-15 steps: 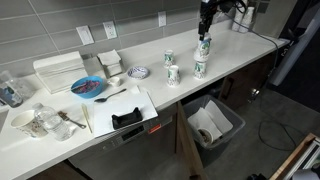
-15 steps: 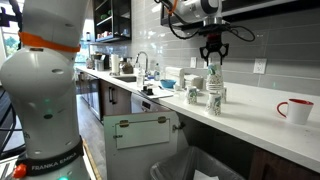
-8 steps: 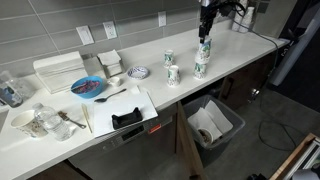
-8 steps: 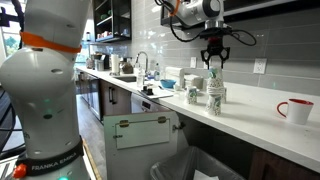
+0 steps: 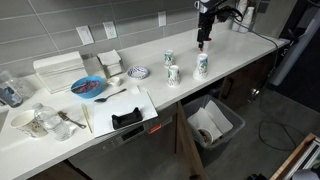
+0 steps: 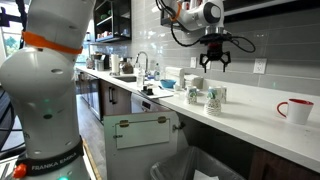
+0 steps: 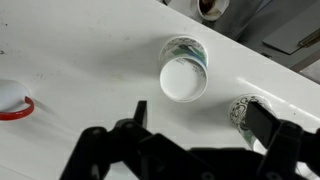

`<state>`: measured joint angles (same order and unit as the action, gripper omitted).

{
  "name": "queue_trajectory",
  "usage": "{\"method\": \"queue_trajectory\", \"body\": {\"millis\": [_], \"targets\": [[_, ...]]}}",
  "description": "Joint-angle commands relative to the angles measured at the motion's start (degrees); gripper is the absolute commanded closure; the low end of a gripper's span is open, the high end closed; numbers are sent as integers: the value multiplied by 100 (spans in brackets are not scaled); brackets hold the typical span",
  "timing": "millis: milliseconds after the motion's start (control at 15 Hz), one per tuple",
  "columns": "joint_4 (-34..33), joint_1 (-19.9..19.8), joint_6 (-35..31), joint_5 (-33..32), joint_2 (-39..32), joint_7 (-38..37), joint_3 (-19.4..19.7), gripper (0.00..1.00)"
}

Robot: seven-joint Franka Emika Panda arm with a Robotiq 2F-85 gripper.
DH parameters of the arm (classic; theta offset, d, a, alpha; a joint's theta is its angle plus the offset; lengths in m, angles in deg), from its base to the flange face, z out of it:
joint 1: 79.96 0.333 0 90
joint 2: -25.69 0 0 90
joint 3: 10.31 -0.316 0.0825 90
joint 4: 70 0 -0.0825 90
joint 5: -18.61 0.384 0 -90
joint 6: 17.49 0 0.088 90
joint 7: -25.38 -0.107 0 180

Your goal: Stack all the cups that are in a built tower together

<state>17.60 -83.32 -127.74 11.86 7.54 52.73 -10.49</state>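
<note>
Next, my gripper grabs the upper sides of the white paper cup below, which leaves the cup's lower end free to stack onto another cup.
Three white paper cups with green print stand on the white counter in an exterior view: one at the back [image 5: 169,58], one in front of it [image 5: 173,74], and one to the right [image 5: 202,66]. My gripper [image 5: 204,38] hangs open and empty just above that right cup. The other exterior view shows the gripper [image 6: 216,64] clear of the cup group [image 6: 212,99]. In the wrist view I look straight down on the closed base of an upside-down cup [image 7: 183,76]. A second cup [image 7: 243,112] sits partly behind one finger, and the gripper [image 7: 205,122] holds nothing.
A red-and-white mug [image 6: 293,110] stands further along the counter. A blue bowl [image 5: 139,72], a patterned plate [image 5: 88,87], white trays [image 5: 58,70] and a cutting board with a black item [image 5: 127,118] lie at the far end. An open bin [image 5: 212,122] sits below the counter edge.
The gripper was shut on a cup held over the right cup. It has opened and moved down, and that cup has dropped down onto the one below.
</note>
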Motion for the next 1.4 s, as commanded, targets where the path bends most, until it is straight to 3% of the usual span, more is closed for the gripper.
{"method": "queue_trajectory", "body": {"millis": [0, 1333], "targets": [[43, -35, -23, 96, -107, 5, -50, 0], [631, -185, -1079, 231, -371, 18, -69, 1]]}}
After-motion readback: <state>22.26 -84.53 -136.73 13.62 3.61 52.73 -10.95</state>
